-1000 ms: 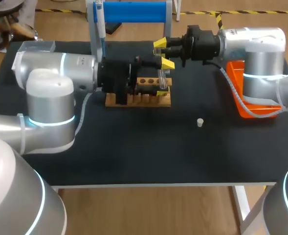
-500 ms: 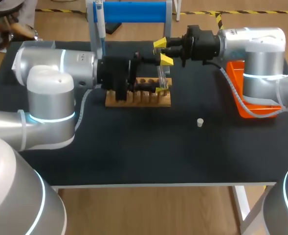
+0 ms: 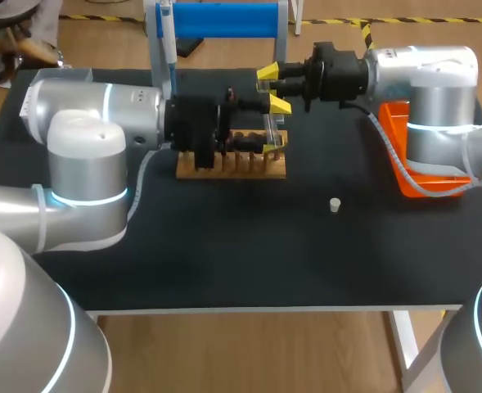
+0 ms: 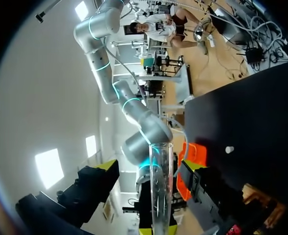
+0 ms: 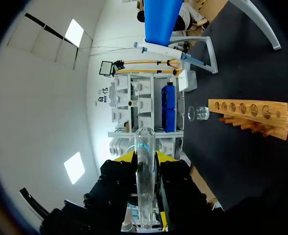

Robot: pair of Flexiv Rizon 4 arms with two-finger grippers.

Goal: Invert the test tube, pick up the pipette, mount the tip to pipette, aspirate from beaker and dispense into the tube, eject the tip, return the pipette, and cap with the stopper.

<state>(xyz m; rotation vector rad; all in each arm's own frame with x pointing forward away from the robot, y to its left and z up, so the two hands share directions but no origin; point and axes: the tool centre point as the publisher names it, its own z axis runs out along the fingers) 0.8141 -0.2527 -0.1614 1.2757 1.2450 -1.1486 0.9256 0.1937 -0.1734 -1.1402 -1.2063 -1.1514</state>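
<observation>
My left gripper should next set the test tube in the rack with its opening up, so it should grab the test tube by the glass just below its open rim [image 4: 161, 169].
A clear test tube [image 3: 268, 131] is held level above the right end of the wooden rack [image 3: 232, 164]. My right gripper [image 3: 267, 74] is shut on the test tube [image 5: 145, 147], its yellow tips pressed to both sides. My left gripper [image 3: 277, 127] comes in from the opposite side and is open. Its fingers straddle the tube [image 4: 162, 186] with a gap on each side, so my left gripper [image 4: 148, 166] does not touch the glass. The white-and-blue pipette [image 3: 167, 41] hangs on the blue-topped stand [image 3: 216, 20]. A small white stopper [image 3: 335, 205] lies on the black table. The glass beaker [image 5: 198, 113] sits beyond the rack [image 5: 251, 115].
An orange bin [image 3: 400, 139] stands at the table's right side under my right arm. A clear box [image 3: 60, 78] sits at the far left corner. The stopper [image 4: 228, 149] lies alone on open black tabletop in front of the rack.
The left gripper's fingers have drawn closer together around the tube, and the left arm has shifted slightly. The right arm and the tube have stayed in place.
</observation>
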